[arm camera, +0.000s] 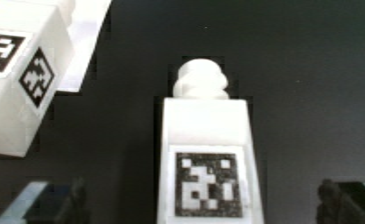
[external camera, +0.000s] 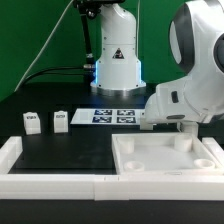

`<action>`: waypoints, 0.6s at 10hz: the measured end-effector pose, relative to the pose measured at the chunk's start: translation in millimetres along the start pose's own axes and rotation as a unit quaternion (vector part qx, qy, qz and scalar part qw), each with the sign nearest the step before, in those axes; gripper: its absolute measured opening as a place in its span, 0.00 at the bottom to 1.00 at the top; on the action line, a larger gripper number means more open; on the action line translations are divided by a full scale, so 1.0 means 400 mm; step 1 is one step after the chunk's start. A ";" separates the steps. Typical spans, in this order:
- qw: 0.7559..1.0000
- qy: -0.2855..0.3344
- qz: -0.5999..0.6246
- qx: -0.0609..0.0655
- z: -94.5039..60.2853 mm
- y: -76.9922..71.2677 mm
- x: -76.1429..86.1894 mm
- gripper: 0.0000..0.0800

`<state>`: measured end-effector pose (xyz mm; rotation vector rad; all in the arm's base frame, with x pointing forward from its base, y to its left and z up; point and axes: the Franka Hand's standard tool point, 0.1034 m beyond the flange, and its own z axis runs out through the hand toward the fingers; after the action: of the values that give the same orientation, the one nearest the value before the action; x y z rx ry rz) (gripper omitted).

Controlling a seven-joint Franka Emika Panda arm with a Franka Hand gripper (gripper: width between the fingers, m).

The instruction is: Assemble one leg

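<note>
My gripper is ready to close on the tagged white leg point(arm camera: 207, 190): my fingers are low on either side of the leg in the wrist view.
In the wrist view a white leg point(arm camera: 205, 150) lies on the black table, with a black-and-white tag on its face and a round peg at its far end. My gripper point(arm camera: 197, 206) is open, its dark fingers point(arm camera: 44, 202) wide on either side of this leg and not touching it. A second tagged leg point(arm camera: 22, 75) lies close beside it. In the exterior view the gripper point(external camera: 168, 124) is low behind the white tray-like piece point(external camera: 166, 170), and both these legs are partly hidden by the arm. Two more legs point(external camera: 32, 122) point(external camera: 61, 121) stand at the exterior view's left.
The marker board point(external camera: 113, 115) lies in front of the robot base. A white raised rim point(external camera: 50, 183) runs along the table's front edge and left side. The arm's bulky white link point(external camera: 195, 60) fills the upper right.
</note>
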<state>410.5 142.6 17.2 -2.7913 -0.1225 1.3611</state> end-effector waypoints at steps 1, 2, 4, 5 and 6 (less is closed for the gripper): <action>1.000 -0.002 0.000 -0.001 0.007 -0.001 0.001 0.81; 1.000 -0.001 0.000 -0.001 0.015 -0.001 0.005 0.81; 1.000 -0.003 0.000 -0.001 0.021 0.000 0.006 0.81; 1.000 -0.003 0.000 -0.001 0.021 0.000 0.006 0.64; 1.000 -0.003 0.000 -0.001 0.021 0.000 0.006 0.64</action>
<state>405.3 142.8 10.4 -2.7892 -0.1238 1.3694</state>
